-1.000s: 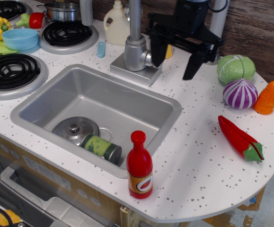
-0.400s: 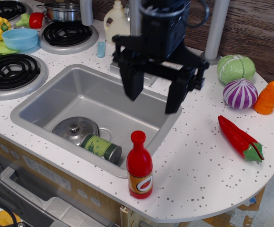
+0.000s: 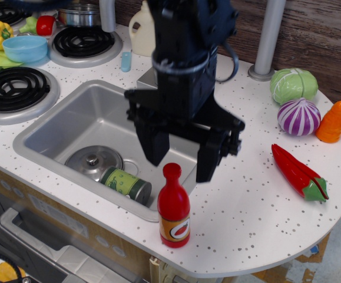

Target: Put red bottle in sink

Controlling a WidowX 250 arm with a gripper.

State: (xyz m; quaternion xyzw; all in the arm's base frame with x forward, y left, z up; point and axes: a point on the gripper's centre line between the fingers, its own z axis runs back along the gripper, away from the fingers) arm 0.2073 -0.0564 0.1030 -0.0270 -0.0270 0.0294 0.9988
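Observation:
The red bottle (image 3: 174, 207) needs to go in the sink, so my gripper needs to grab it by its neck, below the round cap (image 3: 172, 171).
The red bottle (image 3: 174, 207) stands upright on the white speckled counter, just right of the sink's front right corner. It has a round cap and an orange label with a red oval. The grey sink (image 3: 64, 127) holds a pot lid and a green-labelled can. My black gripper (image 3: 181, 165) is open, its two fingers hanging wide apart just above and behind the bottle's cap, one on each side. It holds nothing. The arm hides the tap and the sink's back right part.
A pot lid (image 3: 93, 163) and a green-labelled can (image 3: 126, 184) lie in the sink. A red chili pepper (image 3: 298, 174), purple onion (image 3: 298, 116), cabbage (image 3: 293, 85) and orange carrot (image 3: 332, 122) lie on the right. Stove burners (image 3: 14, 89), a blue bowl (image 3: 25, 48) and a white jug (image 3: 144, 29) are at back left.
My gripper has come from the back of the counter forward and down over the sink. It now hangs open right above the red bottle. The bottle has not moved.

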